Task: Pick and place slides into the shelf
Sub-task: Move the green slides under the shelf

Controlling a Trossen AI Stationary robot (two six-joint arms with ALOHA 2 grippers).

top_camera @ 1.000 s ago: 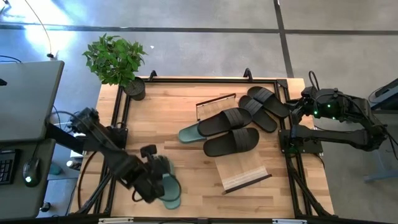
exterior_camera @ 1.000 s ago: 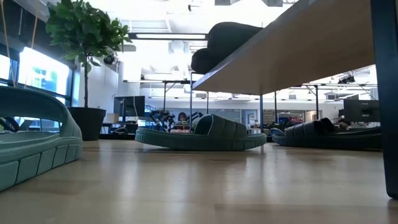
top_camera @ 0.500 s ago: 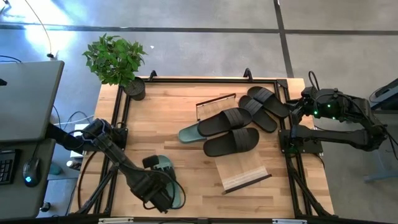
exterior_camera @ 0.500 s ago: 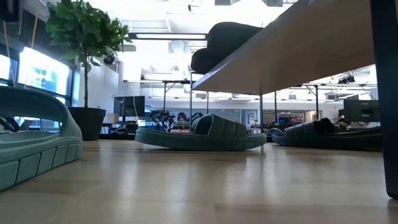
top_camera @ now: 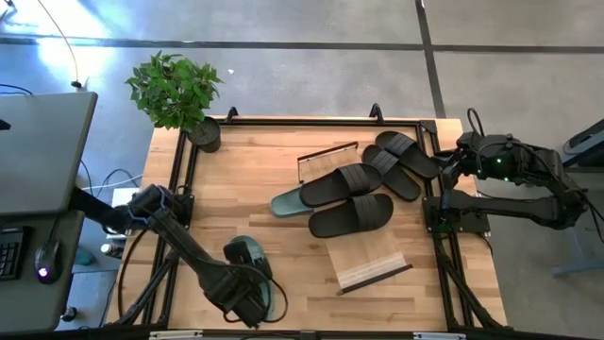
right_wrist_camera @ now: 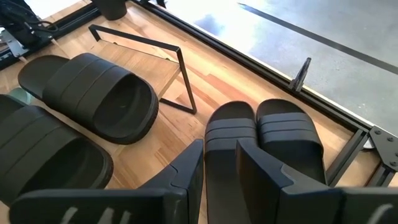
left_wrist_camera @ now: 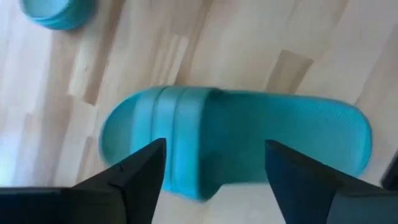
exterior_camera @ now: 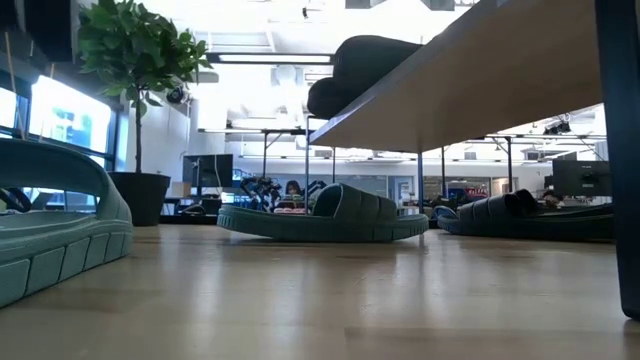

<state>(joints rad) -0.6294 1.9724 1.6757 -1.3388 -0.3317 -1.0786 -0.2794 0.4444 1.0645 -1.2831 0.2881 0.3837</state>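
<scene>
The sage-green slide has to go to the shelf, so my left gripper will grab it by its wide strap (left_wrist_camera: 174, 130) next and pick it up.
A sage-green slide (top_camera: 262, 283) lies sole-down on the table near the left front; it also shows in the low view (exterior_camera: 50, 235). My left gripper (top_camera: 247, 297) hovers over it, open, with the slide (left_wrist_camera: 236, 134) below and between the fingers (left_wrist_camera: 143, 171). The second green slide (top_camera: 286, 202) lies by the shelf (top_camera: 370, 262), whose sloping plank carries two black slides (top_camera: 352, 215). A black pair (top_camera: 404, 159) lies at the far right. My right gripper (top_camera: 442, 168) waits beside that pair (right_wrist_camera: 261, 134), slightly open and empty.
A potted plant (top_camera: 176, 92) stands at the far left corner. A black metal rail (top_camera: 179, 179) runs along the table's edges. The shelf's thin black frame (right_wrist_camera: 177, 74) stands near the black slides. Bare wood lies between the near green slide and the shelf (top_camera: 302, 260).
My left gripper has swung toward the table's near edge and a little to the right, coming over the near green slide, and has turned as it went. The slide has stayed where it was.
</scene>
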